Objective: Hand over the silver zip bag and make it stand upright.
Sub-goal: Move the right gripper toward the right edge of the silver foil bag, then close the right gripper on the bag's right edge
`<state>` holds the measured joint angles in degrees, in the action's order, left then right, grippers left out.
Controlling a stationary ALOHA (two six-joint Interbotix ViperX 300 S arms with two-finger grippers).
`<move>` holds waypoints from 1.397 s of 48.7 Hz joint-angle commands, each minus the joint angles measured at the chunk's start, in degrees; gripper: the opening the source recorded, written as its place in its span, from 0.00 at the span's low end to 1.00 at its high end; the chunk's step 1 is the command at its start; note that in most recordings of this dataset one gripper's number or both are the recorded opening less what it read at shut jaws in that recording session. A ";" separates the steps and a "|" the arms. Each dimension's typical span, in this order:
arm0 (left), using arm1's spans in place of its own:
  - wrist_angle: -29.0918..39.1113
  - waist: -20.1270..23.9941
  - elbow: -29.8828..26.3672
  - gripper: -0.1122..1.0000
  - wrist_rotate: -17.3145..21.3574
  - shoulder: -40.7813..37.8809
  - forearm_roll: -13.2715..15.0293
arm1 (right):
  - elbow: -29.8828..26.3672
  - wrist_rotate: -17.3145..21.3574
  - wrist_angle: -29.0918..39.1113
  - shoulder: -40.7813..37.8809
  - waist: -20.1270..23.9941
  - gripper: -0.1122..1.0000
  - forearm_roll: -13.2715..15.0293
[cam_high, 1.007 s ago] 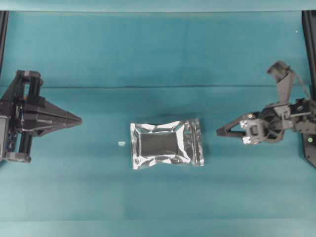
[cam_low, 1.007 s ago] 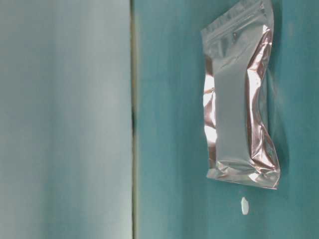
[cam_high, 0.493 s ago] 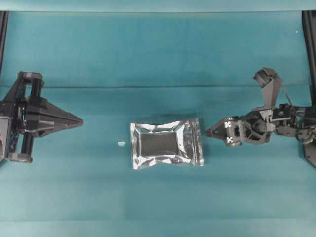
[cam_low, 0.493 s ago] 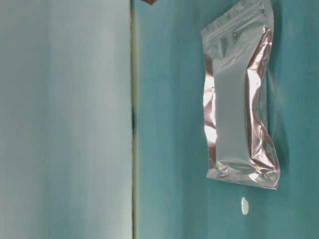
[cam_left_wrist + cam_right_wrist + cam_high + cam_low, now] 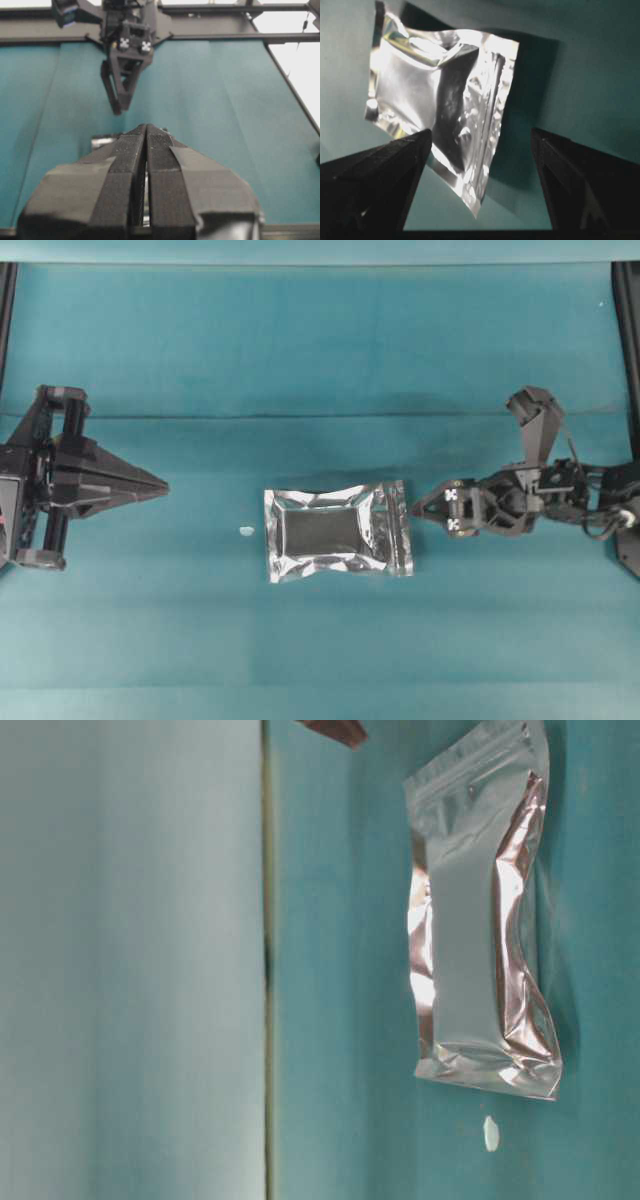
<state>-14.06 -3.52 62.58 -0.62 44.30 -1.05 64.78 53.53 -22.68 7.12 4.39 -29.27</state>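
My right gripper grabs the silver zip bag by its thin zip-seal end next, since a dark shadow shows beside the lifted edge.
The silver zip bag lies flat on the teal cloth at the middle of the overhead view, its zip strip at the right end. It also shows in the table-level view and in the right wrist view. My right gripper is open, its tips just right of the bag's zip edge; in the right wrist view the bag's near corner lies between the spread fingers. My left gripper is shut and empty at the far left, well away from the bag; its fingers are pressed together.
A tiny white speck lies on the cloth just left of the bag. A fold line in the cloth runs across the table behind the bag. Black frame posts stand at the side edges.
My right gripper has moved left toward the bag's zip edge, now almost at it. Its tip has come into the top of the table-level view. The bag and left arm have not moved.
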 commanded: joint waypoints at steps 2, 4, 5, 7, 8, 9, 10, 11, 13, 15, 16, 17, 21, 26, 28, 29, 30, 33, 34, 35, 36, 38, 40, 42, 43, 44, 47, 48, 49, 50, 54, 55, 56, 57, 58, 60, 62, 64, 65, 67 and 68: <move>-0.18 0.18 -1.41 0.10 0.00 -0.09 -0.09 | -0.09 3.43 -5.36 -3.16 1.93 0.91 -0.18; -0.09 0.18 -1.41 0.09 0.00 -0.18 -0.09 | 0.09 4.92 -7.12 -4.39 2.55 0.91 -0.18; -0.09 0.26 -1.49 0.10 0.00 -0.26 -0.09 | 0.18 5.71 -7.91 -4.83 2.72 0.91 -0.18; 0.18 0.35 -1.49 0.10 0.09 -0.26 -0.09 | 0.53 7.38 -9.49 -5.98 3.52 0.91 -0.09; 0.35 0.35 -1.49 0.10 0.09 -0.35 -0.09 | 0.79 7.82 -10.02 -6.33 3.69 0.91 -0.09; 0.53 0.44 -1.49 0.09 0.00 -0.35 -0.09 | 0.97 8.35 -10.46 -6.68 3.87 0.91 -0.09; 0.70 0.53 -1.49 0.10 0.00 -0.26 -0.09 | 1.23 8.79 -10.90 -6.86 4.13 0.91 0.00; 0.88 0.62 -1.49 0.10 0.09 -0.26 -0.09 | 1.41 9.14 -11.25 -7.03 4.39 0.91 0.00; 1.23 0.79 -1.49 0.10 0.00 -0.26 -0.09 | 1.76 9.58 -11.78 -7.12 4.66 0.91 0.00; 1.32 0.97 -1.49 0.10 0.09 -0.26 -0.09 | 2.11 9.76 -12.04 -7.12 4.75 0.90 0.00; 1.32 1.05 -1.49 0.10 0.09 -0.35 -0.09 | 2.20 9.84 -12.22 -7.12 4.75 0.90 0.00; 1.32 1.23 -1.49 0.09 0.09 -0.26 -0.09 | 2.37 9.93 -12.30 -7.03 4.66 0.90 0.00; 1.32 1.85 -1.49 0.10 0.18 -0.26 -0.09 | 2.55 9.93 -12.39 -6.94 4.57 0.90 0.00; 1.32 2.29 -1.49 0.10 0.18 -0.35 -0.09 | 2.29 9.93 -12.39 -7.56 4.48 0.90 0.00; 1.32 2.37 -1.58 0.09 0.18 -0.26 -0.09 | 2.29 9.93 -12.48 -7.82 4.48 0.90 0.00; 1.32 2.37 -1.49 0.10 0.18 -0.35 -0.09 | 2.20 9.93 -12.48 -8.00 4.48 0.91 0.00; 1.32 2.37 -1.58 0.10 0.18 -0.26 -0.09 | 2.11 9.93 -12.57 -8.17 4.48 0.91 0.00; 1.32 2.37 -1.58 0.09 0.18 -0.35 -0.09 | 1.85 10.02 -13.36 -8.61 4.48 0.90 0.09; 1.32 2.37 -1.49 0.10 0.18 -0.26 -0.09 | 1.76 10.11 -13.71 -8.79 4.48 0.90 0.09; 1.32 2.37 -1.58 0.10 0.18 -0.35 -0.09 | 1.76 10.11 -14.06 -9.05 4.48 0.90 0.00; 1.32 2.37 -1.49 0.10 0.18 -0.26 -0.09 | 1.67 10.20 -14.41 -9.23 4.39 0.90 0.00; 1.32 2.37 -1.49 0.10 0.18 -0.26 -0.09 | 1.49 10.28 -14.85 -9.67 4.39 0.90 0.00; 1.32 2.37 -1.49 0.10 0.18 -0.26 -0.09 | 1.23 10.37 -15.21 -10.02 4.39 0.90 0.00; 1.32 2.37 -1.49 0.10 0.18 -0.26 -0.09 | 0.97 10.55 -15.38 -10.28 4.39 0.90 0.00; 1.32 2.37 -1.49 0.10 0.18 -0.26 -0.09 | 0.88 10.63 -15.47 -10.37 4.31 0.90 0.00; 1.32 2.37 -1.49 0.10 0.18 -0.26 -0.09 | 0.79 10.63 -15.56 -10.46 4.39 0.90 0.09; 1.32 2.37 -1.49 0.10 0.18 -0.26 -0.09 | 0.44 10.63 -15.56 -10.81 4.39 0.90 0.09; 1.32 2.37 -1.49 0.10 0.18 -0.26 -0.09 | 0.35 10.63 -15.56 -10.90 4.39 0.90 0.09; 1.32 2.37 -1.49 0.09 0.18 -0.26 -0.09 | 0.26 10.63 -15.56 -10.99 4.39 0.90 0.09; 1.32 2.37 -1.58 0.10 0.18 -0.26 -0.09 | 0.18 10.63 -15.56 -11.07 4.39 0.90 0.09; 1.32 2.37 -1.49 0.10 0.18 -0.35 -0.09 | -0.09 10.63 -15.56 -11.34 4.39 0.90 0.09; 1.32 2.37 -1.49 0.10 0.18 -0.26 -0.09 | -0.18 10.63 -15.47 -11.43 4.39 0.90 0.09; 1.32 2.37 -1.49 0.09 0.18 -0.26 -0.09 | -0.26 10.63 -15.47 -11.51 4.39 0.90 0.09; 1.32 2.37 -1.49 0.10 0.18 -0.26 -0.09 | -0.35 10.63 -15.38 -11.69 4.39 0.90 0.09; 1.32 2.37 -1.58 0.10 0.18 -0.35 -0.09 | -0.53 10.63 -15.38 -11.78 4.39 0.90 0.09; 1.32 2.37 -1.49 0.10 0.18 -0.26 -0.09 | -0.79 10.63 -15.29 -12.13 4.39 0.90 0.09; 1.32 2.37 -1.58 0.09 0.18 -0.26 -0.09 | -1.05 10.63 -15.21 -12.48 4.31 0.90 0.09; 1.32 2.29 -1.49 0.09 0.18 -0.26 0.00 | -1.41 10.63 -15.03 -12.92 4.39 0.90 0.09; 1.32 2.20 -1.49 0.09 0.18 -0.18 -0.09 | -1.58 10.63 -14.94 -13.10 4.39 0.90 0.18; 1.32 2.20 -1.58 0.10 0.09 -0.18 -0.09 | -1.93 10.63 -14.85 -13.62 4.39 0.90 0.18; 1.32 2.20 -1.49 0.10 0.18 -0.18 -0.09 | -1.93 10.63 -14.85 -13.89 4.39 0.90 0.18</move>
<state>-12.39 -1.23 62.40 -0.53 44.12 -0.97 63.98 63.72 -37.62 -5.54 8.79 -29.27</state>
